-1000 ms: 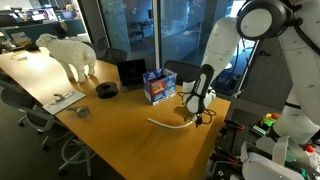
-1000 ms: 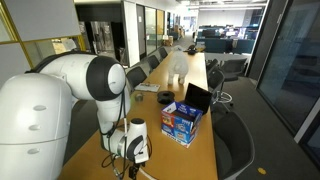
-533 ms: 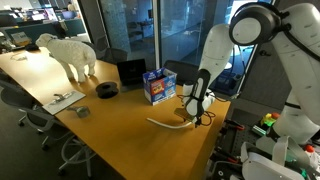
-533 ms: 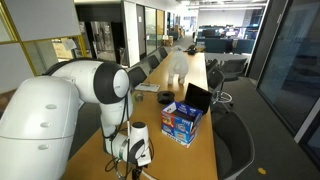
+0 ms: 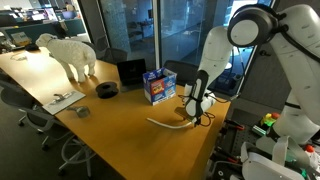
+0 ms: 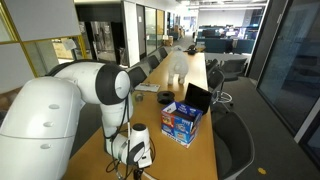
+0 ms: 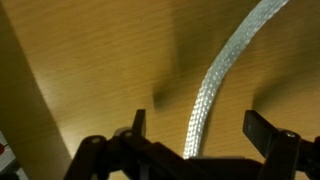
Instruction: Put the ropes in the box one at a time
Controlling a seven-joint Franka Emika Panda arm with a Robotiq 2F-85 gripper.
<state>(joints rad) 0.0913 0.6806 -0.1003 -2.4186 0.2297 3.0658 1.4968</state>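
My gripper closes on the rope now, since its fingers are down at the table on either side of the rope in the wrist view.
A cream-white braided rope (image 5: 168,125) lies curved on the wooden table near its end. In the wrist view the rope (image 7: 215,85) runs between the two spread fingers of my gripper (image 7: 200,130), which is open and low over it, not closed on it. My gripper (image 5: 196,112) sits over the rope's end in an exterior view and also shows low at the table end (image 6: 133,160). The blue box (image 5: 158,86) with white and red print stands open-topped farther along the table, apart from the gripper; it shows again in an exterior view (image 6: 182,121).
A black laptop-like item (image 5: 131,72) stands beside the box. A dark round roll (image 5: 107,89) and a white sheep figure (image 5: 70,54) are farther along. The table edge (image 5: 215,135) is close to the gripper. Chairs line the table sides.
The arm has shifted slightly lower over the rope; the rope and box have not moved.
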